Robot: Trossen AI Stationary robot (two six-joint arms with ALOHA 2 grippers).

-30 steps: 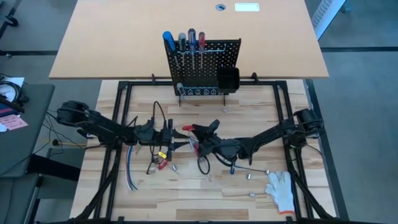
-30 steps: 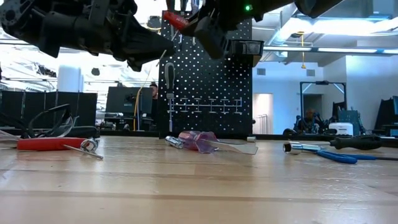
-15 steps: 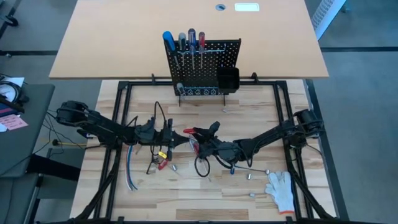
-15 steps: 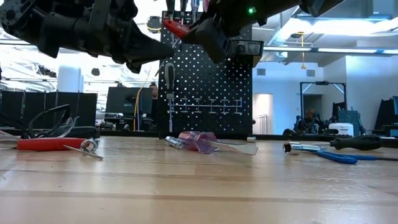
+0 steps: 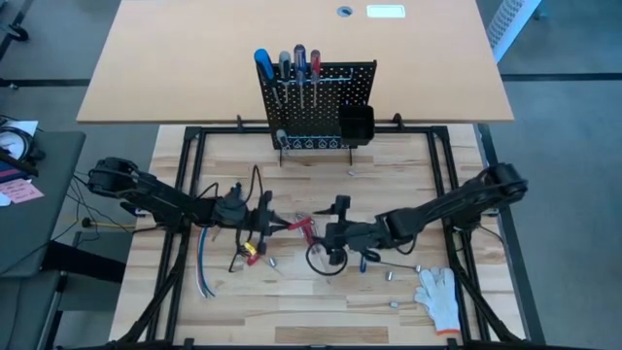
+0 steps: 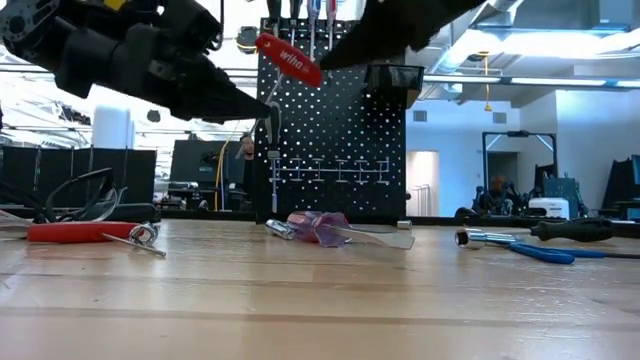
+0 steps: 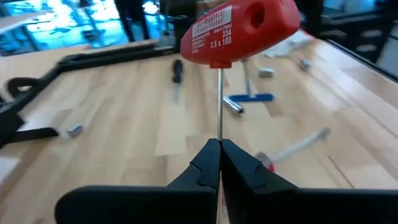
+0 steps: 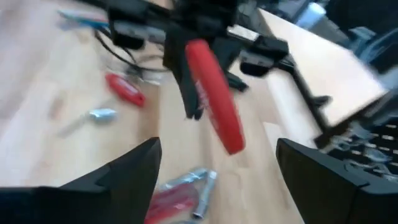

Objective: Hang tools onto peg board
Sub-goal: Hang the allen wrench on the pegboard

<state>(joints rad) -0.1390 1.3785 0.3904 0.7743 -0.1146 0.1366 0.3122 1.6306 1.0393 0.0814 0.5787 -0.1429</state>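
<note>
My left gripper's fingers cover the thin metal stem of the T-handle key. My right gripper should next grab the key by its free red handle (image 5: 299, 226) (image 8: 216, 96).
My left gripper (image 7: 219, 148) is shut on a T-handle key with a red handle (image 7: 241, 28), held in the air over the middle of the table (image 5: 303, 227). In the low view the handle (image 6: 288, 60) shows tilted in front of the black peg board (image 6: 340, 140). My right gripper (image 8: 217, 180) stands open just to the right of the handle, touching nothing (image 5: 330, 229). The peg board (image 5: 316, 107) stands upright at the table's far edge, with screwdrivers (image 5: 289, 66) hanging on it. My left gripper pinches the key's thin metal shaft (image 7: 219, 124) between its two fingertips (image 7: 205, 163). The fingers come nearly level from the table's left and lie across the shaft. The red handle sits above the tips, and the key is lifted clear of the table.
Loose tools lie on the wood: a red-handled tool (image 6: 75, 231), a clear purple screwdriver (image 6: 320, 225), a blue tool (image 6: 545, 252). A white glove (image 5: 439, 297) lies near right, with cables (image 5: 204, 262) near left. A small black bin (image 5: 356, 123) hangs on the board.
My right gripper has let go of the red handle, rolled, and drawn back toward the table's right. The key stays with my left gripper. Its handle has sunk a little and now sits tilted.
</note>
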